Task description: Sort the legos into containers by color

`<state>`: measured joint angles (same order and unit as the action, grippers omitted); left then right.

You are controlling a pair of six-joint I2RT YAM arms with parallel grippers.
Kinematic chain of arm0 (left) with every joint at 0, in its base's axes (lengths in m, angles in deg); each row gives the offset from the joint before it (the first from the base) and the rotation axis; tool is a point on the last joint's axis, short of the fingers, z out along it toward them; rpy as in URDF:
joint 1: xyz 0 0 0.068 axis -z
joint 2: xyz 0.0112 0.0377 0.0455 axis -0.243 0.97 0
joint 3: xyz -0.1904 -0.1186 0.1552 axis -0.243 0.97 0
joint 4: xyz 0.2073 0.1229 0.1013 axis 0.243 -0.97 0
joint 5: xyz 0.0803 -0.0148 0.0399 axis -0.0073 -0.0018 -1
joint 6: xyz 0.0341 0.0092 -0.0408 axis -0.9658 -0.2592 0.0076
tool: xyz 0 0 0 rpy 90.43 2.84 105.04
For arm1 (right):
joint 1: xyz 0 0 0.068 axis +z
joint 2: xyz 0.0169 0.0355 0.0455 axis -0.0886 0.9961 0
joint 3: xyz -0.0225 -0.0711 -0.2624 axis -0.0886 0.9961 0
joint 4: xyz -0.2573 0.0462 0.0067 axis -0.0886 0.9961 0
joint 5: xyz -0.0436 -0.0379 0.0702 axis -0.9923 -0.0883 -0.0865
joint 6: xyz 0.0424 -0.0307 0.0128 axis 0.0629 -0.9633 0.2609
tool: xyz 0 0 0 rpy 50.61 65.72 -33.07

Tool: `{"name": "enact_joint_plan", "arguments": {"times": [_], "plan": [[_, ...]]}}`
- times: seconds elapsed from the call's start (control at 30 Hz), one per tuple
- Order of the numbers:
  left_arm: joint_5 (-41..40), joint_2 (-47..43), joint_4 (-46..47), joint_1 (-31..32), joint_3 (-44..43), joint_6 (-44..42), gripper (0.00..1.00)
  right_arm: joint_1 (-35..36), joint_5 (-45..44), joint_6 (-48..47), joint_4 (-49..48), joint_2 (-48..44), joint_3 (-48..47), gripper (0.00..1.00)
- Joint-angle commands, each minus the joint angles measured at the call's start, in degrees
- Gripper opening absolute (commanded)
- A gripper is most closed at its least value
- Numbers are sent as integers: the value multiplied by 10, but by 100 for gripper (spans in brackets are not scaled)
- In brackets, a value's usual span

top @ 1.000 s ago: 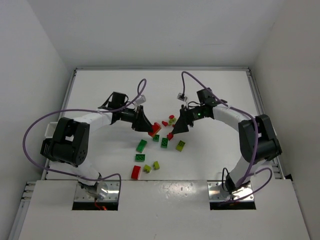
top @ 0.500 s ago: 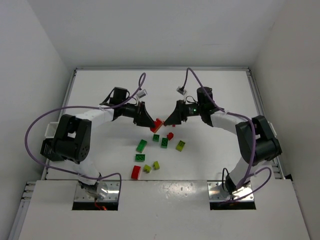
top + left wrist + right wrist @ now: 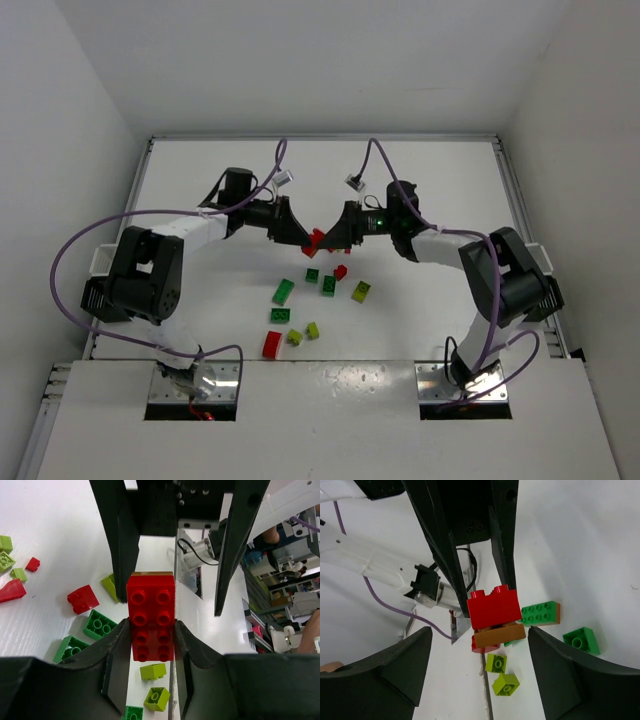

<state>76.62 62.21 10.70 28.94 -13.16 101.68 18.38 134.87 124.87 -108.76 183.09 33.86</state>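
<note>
I need to close my right gripper, as my fingers are on both sides of the brown plate (image 3: 500, 636) at finger depth, with the red brick beyond them.
My left gripper (image 3: 303, 236) is shut on a red two-by-four brick (image 3: 317, 238), held off the table at the centre. In the left wrist view the gripper (image 3: 150, 625) pinches the brick (image 3: 150, 605) by its long sides. A brown plate (image 3: 500, 635) is clicked under the brick (image 3: 492, 607). My right gripper (image 3: 333, 236) faces it, open, with its fingers (image 3: 122, 545) on either side of the brick's far end; whether they touch it is unclear. In the right wrist view that gripper (image 3: 480, 630) stands wide open. No container shows clearly near the grippers.
Loose legos lie below the grippers: green bricks (image 3: 283, 291) (image 3: 328, 285), a red one (image 3: 271, 344), a small red one (image 3: 340, 271), lime ones (image 3: 360, 291) (image 3: 312, 329). A small white bin (image 3: 98, 262) sits at the table's left edge.
Both grippers have moved toward the back of the table and closer together. The left one carried the red brick up off the table; the right one now faces it.
</note>
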Motion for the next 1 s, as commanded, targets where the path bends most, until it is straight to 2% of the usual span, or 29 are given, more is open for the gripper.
{"name": "enact_joint_plan", "arguments": {"times": [0.0, 0.2, 0.33, 0.47, 0.6, 0.73, 0.8, 0.83, 0.87, 0.97], "plan": [[19, -1, 33, -6, -17, 26, 0, 14, -4, 26, -71, 12, 7, 77], [19, -1, 38, -6, -17, 26, 0, 14, -4, 37, -98, 17, 7, 61], [19, -1, 38, -6, -12, 26, 0, 19, -4, 42, -128, 23, 18, 46], [19, -1, 38, -12, -7, 26, 0, 19, 2, 48, -135, 23, 18, 25], [19, -1, 38, -12, -7, 26, 0, 19, 7, 42, -135, 23, 29, 9], [19, -7, 43, -24, -1, 21, 0, 7, 20, 30, -128, 17, 41, 2], [13, -7, 43, -31, -1, 16, 0, 1, 34, 10, -92, 1, 48, 1], [13, -7, 43, -38, -1, 16, 0, 1, 39, -29, -68, -5, 54, 1], [13, -12, 43, -45, 4, 9, 0, 1, 45, -57, 5, -18, 54, 1], [8, 0, 31, -57, 4, -22, 0, -4, 45, -162, 139, -32, 54, 1]]}}
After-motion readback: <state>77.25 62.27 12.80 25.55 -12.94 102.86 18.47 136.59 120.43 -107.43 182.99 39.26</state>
